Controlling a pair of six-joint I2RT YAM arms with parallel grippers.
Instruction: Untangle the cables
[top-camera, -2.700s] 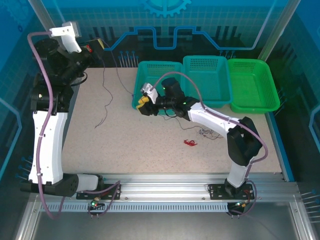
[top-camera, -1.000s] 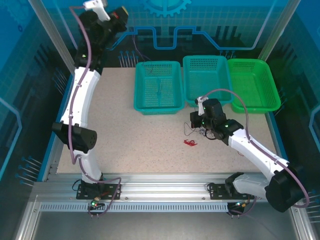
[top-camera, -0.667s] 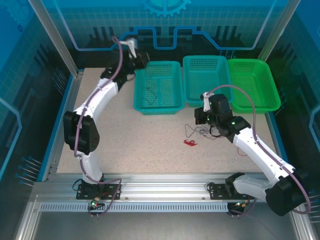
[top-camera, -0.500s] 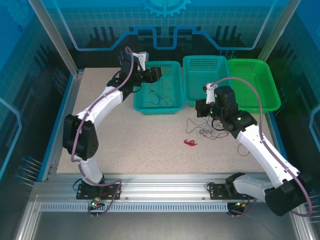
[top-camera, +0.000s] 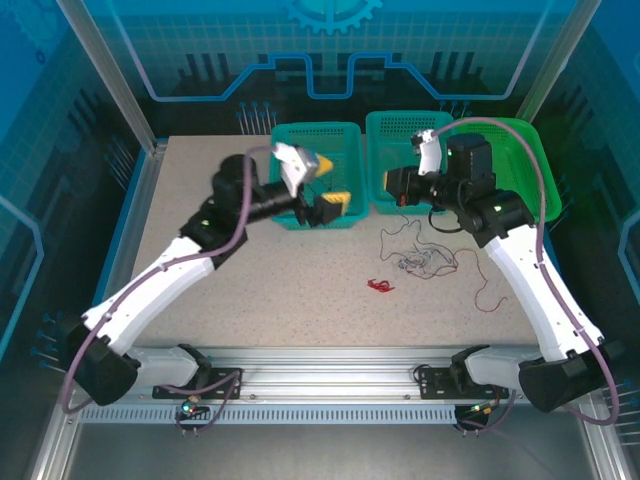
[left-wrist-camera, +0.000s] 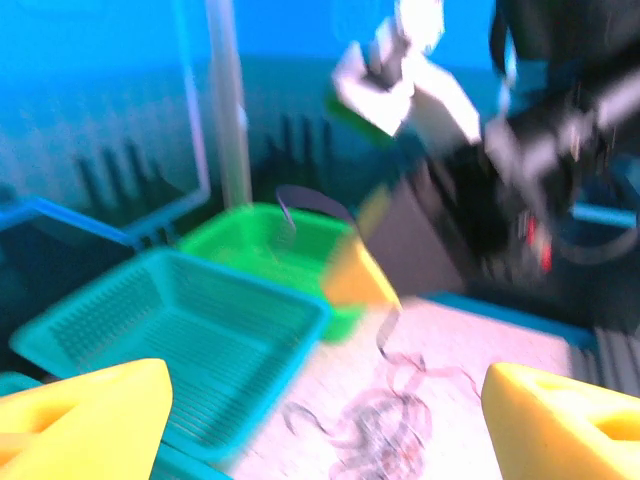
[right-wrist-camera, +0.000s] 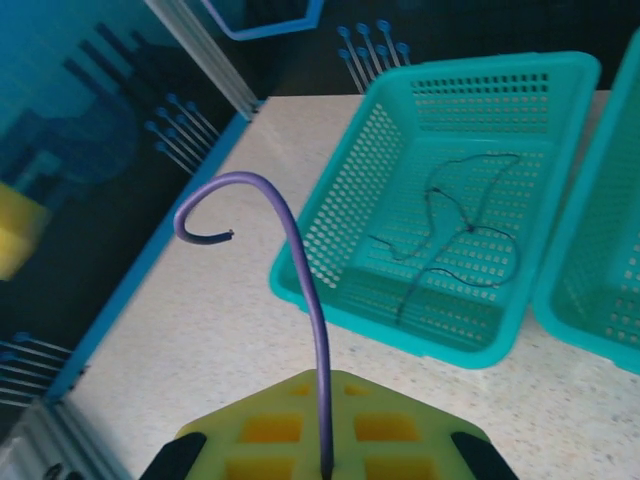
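Observation:
My right gripper needs to be free for the remaining cables. My left gripper should next take hold of the purple wire (right-wrist-camera: 318, 300) near its exposed curled end (right-wrist-camera: 226, 181).
The cables (top-camera: 420, 258) lie as a small tangle of thin wires on the table, right of centre, with a red connector (top-camera: 380, 286) just in front of them. My right gripper (top-camera: 393, 187) hovers above the tangle, shut on a thin purple wire (right-wrist-camera: 318, 300) that rises from the yellow fingers (right-wrist-camera: 290, 430) and curls over. Another dark cable (right-wrist-camera: 450, 235) lies inside the left teal basket (right-wrist-camera: 330, 290). My left gripper (top-camera: 331, 182) is open at that basket's front edge. In the blurred left wrist view the tangle (left-wrist-camera: 390, 425) sits between the wide-apart yellow fingertips (left-wrist-camera: 90, 410).
Three baskets stand along the back: left teal (top-camera: 288, 132), middle teal (top-camera: 440, 125), green (top-camera: 525, 205). The table's left half (top-camera: 200, 180) is bare surface. Blue enclosure walls and metal posts (top-camera: 110, 70) ring the table.
My left arm swung from the back left corner to the teal basket's front and its gripper opened. My right gripper rose toward the back, drawing a wire up out of the tangle.

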